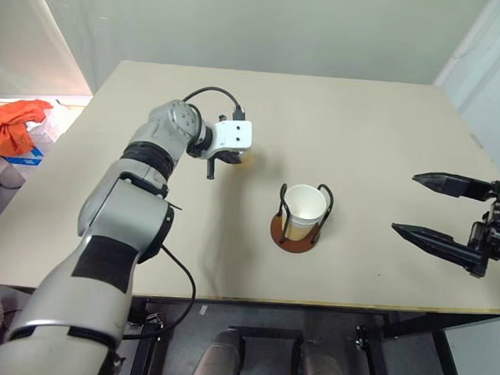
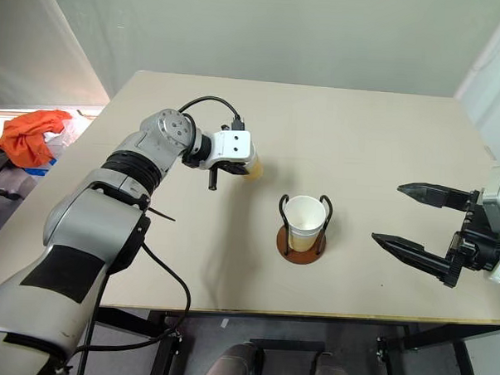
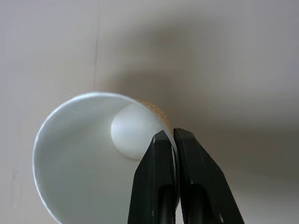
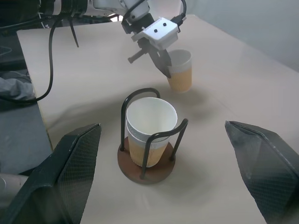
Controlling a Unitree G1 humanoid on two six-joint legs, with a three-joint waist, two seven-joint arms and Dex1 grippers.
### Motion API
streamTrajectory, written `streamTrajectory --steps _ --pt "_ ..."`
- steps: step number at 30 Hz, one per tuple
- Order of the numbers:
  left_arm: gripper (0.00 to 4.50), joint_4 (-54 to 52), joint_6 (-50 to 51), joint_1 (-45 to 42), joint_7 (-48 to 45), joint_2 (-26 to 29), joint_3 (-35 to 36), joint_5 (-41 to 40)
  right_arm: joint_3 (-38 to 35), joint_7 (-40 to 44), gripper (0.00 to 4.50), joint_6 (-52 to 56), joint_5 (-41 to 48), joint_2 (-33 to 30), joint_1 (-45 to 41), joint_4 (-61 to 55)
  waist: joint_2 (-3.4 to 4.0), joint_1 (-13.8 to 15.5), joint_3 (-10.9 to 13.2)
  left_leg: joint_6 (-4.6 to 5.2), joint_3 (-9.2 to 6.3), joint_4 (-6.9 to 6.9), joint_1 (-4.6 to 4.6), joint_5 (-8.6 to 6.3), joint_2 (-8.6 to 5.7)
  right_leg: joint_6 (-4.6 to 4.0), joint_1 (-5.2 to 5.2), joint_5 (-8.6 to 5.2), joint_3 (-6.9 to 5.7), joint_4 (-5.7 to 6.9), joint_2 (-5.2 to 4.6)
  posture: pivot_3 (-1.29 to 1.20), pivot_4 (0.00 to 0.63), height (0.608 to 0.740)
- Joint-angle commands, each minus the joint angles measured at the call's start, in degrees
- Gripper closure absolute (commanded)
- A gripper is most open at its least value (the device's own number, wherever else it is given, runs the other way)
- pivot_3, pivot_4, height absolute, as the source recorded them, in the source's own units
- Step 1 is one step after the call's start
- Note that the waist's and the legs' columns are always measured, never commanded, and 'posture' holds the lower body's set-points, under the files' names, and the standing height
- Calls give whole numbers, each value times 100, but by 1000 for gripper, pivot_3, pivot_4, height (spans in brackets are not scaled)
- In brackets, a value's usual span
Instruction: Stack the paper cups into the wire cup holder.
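Note:
The paper cup is still short of the wire cup holder, so it's too early for my left gripper to let go. I should first raise the cup about 7 cm and move it about 15 cm across, over the holder.
A paper cup stands on the table to the left of and a little behind the wire cup holder. My left gripper is shut on that cup's rim, one finger inside and one outside, and the white inside of the cup faces the wrist. The holder has a rust-brown disc base and black wire loops. In it stand nested paper cups, upright, with a second rim showing just under the top one. My right gripper hangs open to the right of the holder, holding nothing.
The beige table stretches behind and to the right of the holder. Its front edge runs close below the holder. An orange cloth lies off the table at the far left.

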Motion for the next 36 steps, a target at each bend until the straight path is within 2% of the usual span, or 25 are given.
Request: streamTrajectory --steps 1,7,9,11,14,17,20,26,30,36 --pt "4430 -65 7 -149 -231 151 304 -85 -135 -32 0 -107 10 -107 -66 -16 0 -2 0 4 1 3 -1 -2 -1 1 0 0 1 -1 -6 0 150 740" --pt "4430 -314 -68 -1055 -2720 333 1186 -959 -283 378 0 -84 64 -252 3 254 -4 1 2 36 3 12 -19 -23 -14 34 -11 7 10 -7 -22 0 150 740" --pt "4430 -489 -210 -1299 -3064 309 994 -1562 -228 519 0 -102 -1 -273 90 301 -5 9 -1 40 1 11 -29 -26 -24 14 -16 -6 12 -11 -13 0 150 740" --pt "4430 -1394 68 -1266 -3094 507 63 -2957 -182 594 0 -156 -86 -272 128 350 7 9 -6 48 -8 12 -27 -36 -26 13 -6 -10 22 -12 -33 0 150 740" --pt "4430 -3492 479 -998 -3094 1354 -1656 -5173 -210 632 0 -204 -165 -246 164 405 17 -26 -7 41 11 12 -16 -48 -28 60 -8 9 23 -2 -44 0 150 740" --pt "4430 -4809 430 -993 -3094 2046 -2853 -6437 -206 590 0 -233 -227 -178 244 355 17 -85 -10 28 38 19 2 -51 -11 73 -7 9 3 2 -23 0 150 740" --pt "4430 -5316 -52 -1101 -3094 2291 -3733 -6720 -229 444 0 -217 -202 -76 329 200 22 -104 -11 29 47 22 6 -53 1 72 -3 6 6 0 -25 0 150 740" --pt "4430 -4987 -740 -1348 -3094 2151 -4543 -6680 -374 292 0 -163 -146 -2 462 30 22 -101 -7 91 38 32 3 -97 14 58 4 15 14 -3 -34 0 150 740" --pt "4430 -4669 -991 -1427 -3094 1945 -4714 -6660 -518 209 0 -136 -103 36 574 -75 25 -102 -8 88 24 47 10 -95 15 10 23 -5 12 -6 -35 0 150 740" --pt "4430 -4531 -1068 -1535 -3094 1843 -4761 -6719 -635 127 0 -145 -67 86 722 -173 25 -119 -7 84 18 62 6 -95 16 5 28 -1 12 -5 -28 0 150 740"
